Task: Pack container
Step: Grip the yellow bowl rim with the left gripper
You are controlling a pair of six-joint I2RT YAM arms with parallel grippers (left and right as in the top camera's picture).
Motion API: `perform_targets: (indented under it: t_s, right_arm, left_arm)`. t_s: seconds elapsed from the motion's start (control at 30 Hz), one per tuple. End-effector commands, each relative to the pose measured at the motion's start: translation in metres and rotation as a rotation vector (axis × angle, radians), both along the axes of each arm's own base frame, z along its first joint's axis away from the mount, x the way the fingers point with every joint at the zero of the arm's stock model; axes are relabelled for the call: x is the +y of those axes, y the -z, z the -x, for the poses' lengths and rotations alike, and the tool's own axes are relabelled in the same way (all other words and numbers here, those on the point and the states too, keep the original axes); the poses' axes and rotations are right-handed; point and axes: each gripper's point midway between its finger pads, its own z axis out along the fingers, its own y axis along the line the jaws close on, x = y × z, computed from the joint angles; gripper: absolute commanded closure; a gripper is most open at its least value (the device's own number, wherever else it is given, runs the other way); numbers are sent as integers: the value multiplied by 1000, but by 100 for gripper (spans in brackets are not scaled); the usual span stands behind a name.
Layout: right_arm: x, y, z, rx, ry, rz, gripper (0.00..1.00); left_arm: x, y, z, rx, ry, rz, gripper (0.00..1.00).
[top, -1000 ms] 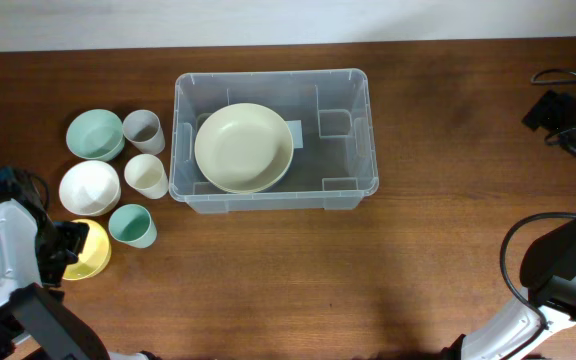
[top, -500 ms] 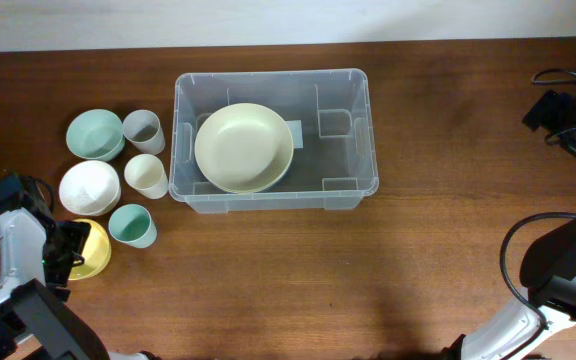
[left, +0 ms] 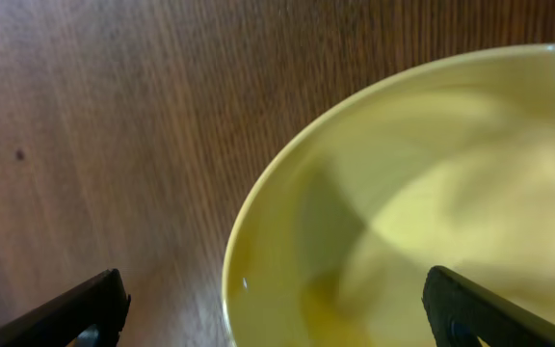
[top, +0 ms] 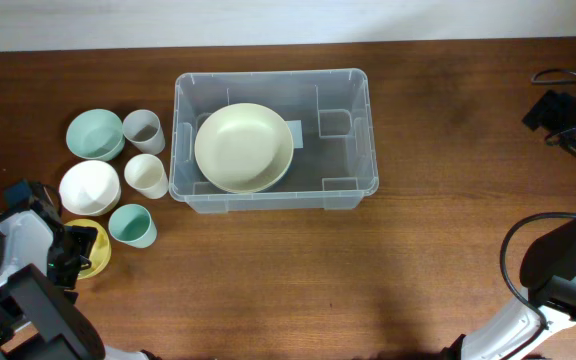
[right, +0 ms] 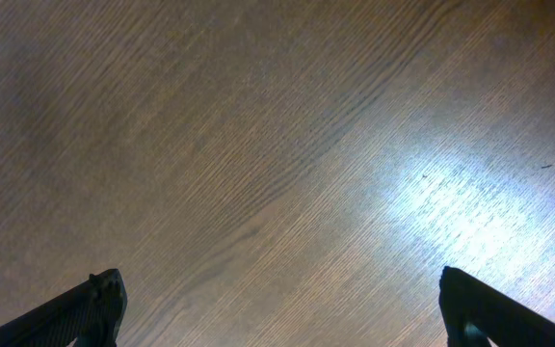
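Observation:
My left gripper pinches the yellow bowl's rim next, one finger inside and one outside, since the bowl's base stays free to pack upright.
The container, a large clear tub, stands at the back middle of the table with a cream bowl lying in its left half. At the front left my left gripper hangs open over the left rim of a yellow bowl. In the left wrist view the yellow bowl fills the right side; one fingertip is over bare wood outside the rim, the other over the bowl's inside. My right gripper is open above bare table with nothing between its fingers.
Left of the tub stand a teal bowl, a grey cup, a white bowl, a cream cup and a teal cup. My right arm sits at the front right; cables lie at the far right edge.
My left arm has shifted slightly right and toward the front, covering more of the yellow bowl's left side. The right arm and all dishes are unmoved.

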Motion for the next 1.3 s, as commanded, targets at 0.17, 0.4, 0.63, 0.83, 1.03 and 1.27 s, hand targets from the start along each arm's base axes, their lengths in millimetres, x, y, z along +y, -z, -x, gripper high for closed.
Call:
perform_targets:
  t_s: [0.17,0.4,0.63,0.83,1.03,1.27]
  right_arm:
    - [-3,6,2,24,-1,8,1]
    - [-3,6,2,24,-1,8,1]
    - [-3,6,2,23,0,8,1]
    - [-3,6,2,24,-1,8,1]
    - [-3,6,2,24,-1,8,1]
    - [-3,6,2,24,-1,8,1]
  left_arm:
    - [-5,18,5,-5,-20,19,1]
    - [-4,18,4,-9,-20,16,41]
    - [-4,18,4,-8,-21,17,77]
    - [-2,19,8,-15,-48,32,91]
    - [8,18,29,11,-124,53,98]
    - [22,14,46,7,-209,53,98]
